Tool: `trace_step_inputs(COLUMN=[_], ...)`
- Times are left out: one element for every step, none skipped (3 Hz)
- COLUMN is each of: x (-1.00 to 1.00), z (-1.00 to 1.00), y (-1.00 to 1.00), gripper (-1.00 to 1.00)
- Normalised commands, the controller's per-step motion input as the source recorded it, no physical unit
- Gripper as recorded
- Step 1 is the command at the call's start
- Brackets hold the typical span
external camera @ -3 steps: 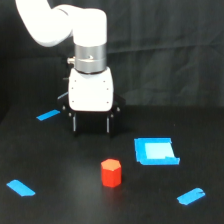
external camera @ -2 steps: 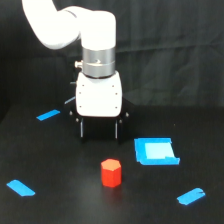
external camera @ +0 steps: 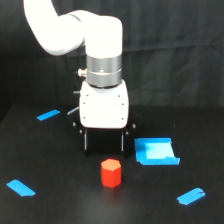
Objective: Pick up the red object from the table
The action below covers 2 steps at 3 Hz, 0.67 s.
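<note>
My gripper is to grab the red object by its upright sides next, to pick it up from the table.
The red object (external camera: 111, 173) is a small red-orange hexagonal block standing upright on the black table (external camera: 60, 205), near the middle front of the exterior view. My gripper (external camera: 104, 148) hangs from the white arm just behind and slightly above the block, fingers pointing down. Its two dark fingers (external camera: 85, 141) stand apart, so it is open and empty. The fingertips are close to the block's top but apart from it.
A blue square patch (external camera: 156, 151) lies on the table to the exterior view's right of the block. Blue strips lie at the left back (external camera: 48, 115), front left (external camera: 21, 188) and front right (external camera: 191, 196).
The arm and gripper have moved toward the camera and toward the exterior view's right, ending close behind the red block. The block has not moved.
</note>
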Motion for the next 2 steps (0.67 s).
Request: trace_step_inputs(x=[0.03, 0.05], z=[0.1, 0.09], y=[-0.93, -0.84], gripper=[0.99, 0.91])
